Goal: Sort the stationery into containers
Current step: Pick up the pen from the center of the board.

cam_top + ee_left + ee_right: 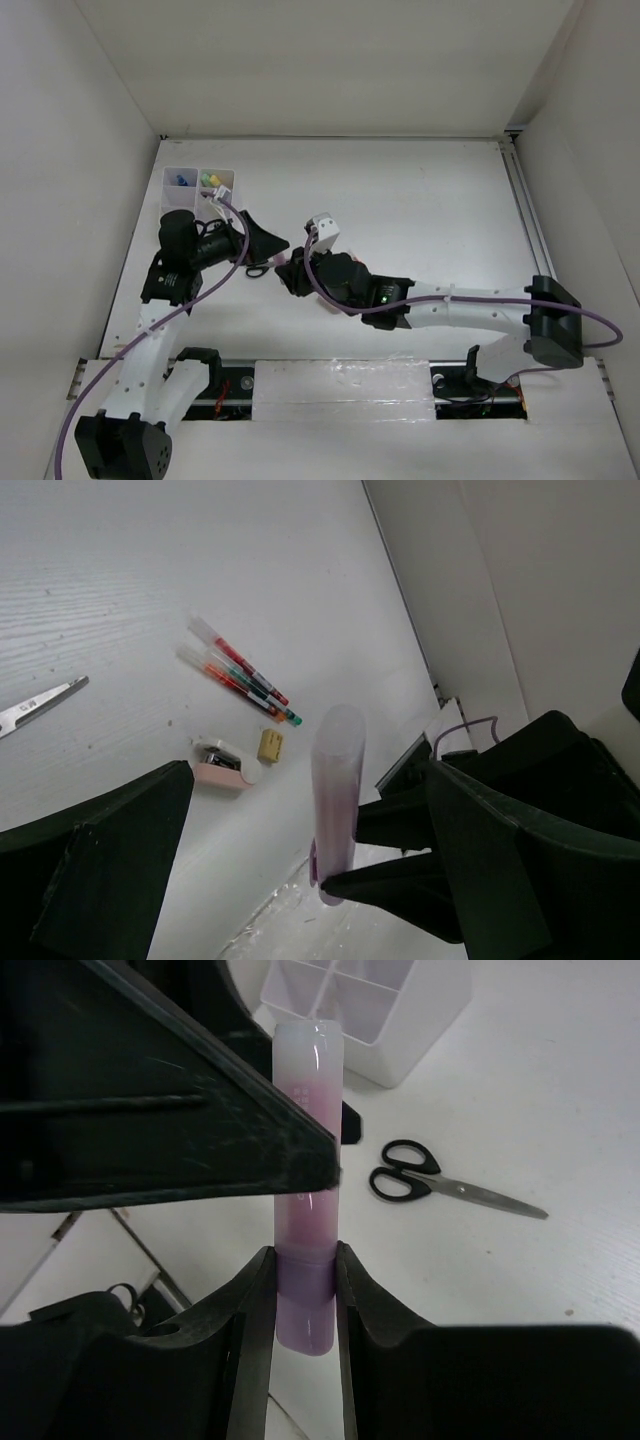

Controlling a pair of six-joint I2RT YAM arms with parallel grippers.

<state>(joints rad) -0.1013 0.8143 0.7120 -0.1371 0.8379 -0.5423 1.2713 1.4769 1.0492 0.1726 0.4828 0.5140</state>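
The pink highlighter's opposite end should stay free to go into a section of a container, so the robot's left gripper will next grab the highlighter by its exposed frosted end (279, 258) (340, 735).
A pink highlighter (305, 1225) stands upright between my right gripper's (305, 1260) fingers, which are shut on its lower part. It also shows in the left wrist view (337, 770), above the table. My left gripper (305, 825) is open, one finger on each side of the highlighter; one of them (200, 1130) crosses in front of it. From above, both grippers (268, 245) (290, 268) meet in front of the white organizer box (171, 207). Black-handled scissors (440, 1182) lie on the table. Red pens (240, 675), a pink-and-white stapler (222, 772) and a tan block (270, 744) lie together.
The organizer box (400, 1030) holds a blue item (181, 180) and a yellow-green item (210, 180) in its far compartments. White walls enclose the table on the left, back and right. A taped strip (340, 385) runs along the near edge.
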